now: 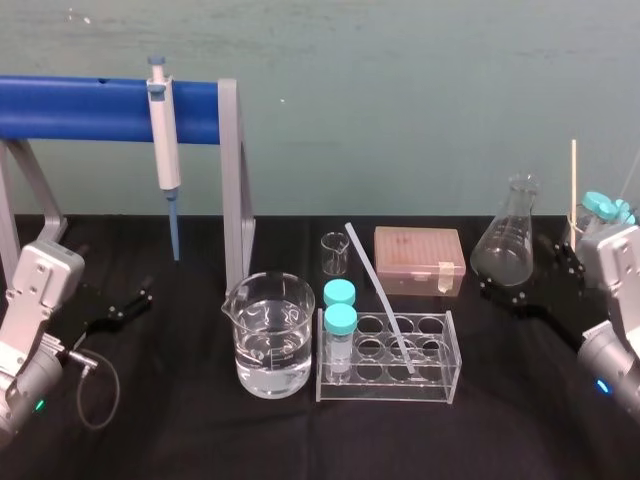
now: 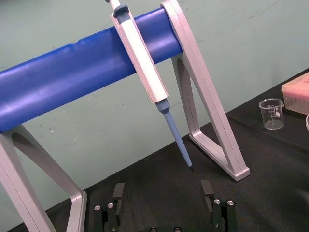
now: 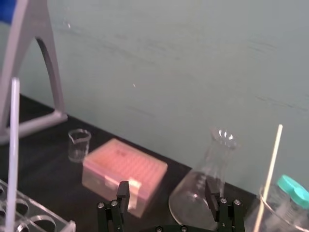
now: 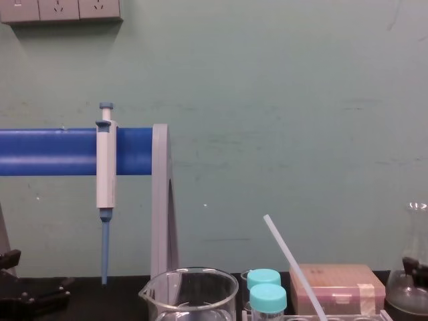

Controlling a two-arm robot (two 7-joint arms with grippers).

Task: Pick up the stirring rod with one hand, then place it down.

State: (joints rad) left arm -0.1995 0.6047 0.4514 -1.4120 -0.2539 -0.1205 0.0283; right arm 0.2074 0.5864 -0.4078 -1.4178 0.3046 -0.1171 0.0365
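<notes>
I will grab the rod by its bare upper end [image 4: 278,236] with my right gripper next, because the rod's lower end is in the clear tube rack [image 4: 361,317].
The stirring rod [image 1: 378,295], thin and whitish translucent, leans in the clear tube rack [image 1: 440,385] with its top tilted toward the back left. It also rises at a slant in the chest view [image 4: 294,267] and stands at the edge of the right wrist view [image 3: 13,145]. My right gripper [image 1: 540,282] sits open at the right, beside the conical flask [image 1: 505,245] and well away from the rod; its fingers [image 3: 123,191] hold nothing. Far left on the black table, my left gripper [image 1: 120,308] rests open and empty, facing the pipette stand [image 2: 163,193].
A white-and-blue pipette [image 1: 163,140] hangs on the blue-barred stand [image 1: 234,180]. A water-filled beaker [image 1: 270,335], a small beaker [image 1: 334,252] and a pink tip box [image 1: 420,258] surround the rack, and two teal-capped vials [image 1: 340,320] stand in it. A beige stick [image 1: 573,180] stands at far right.
</notes>
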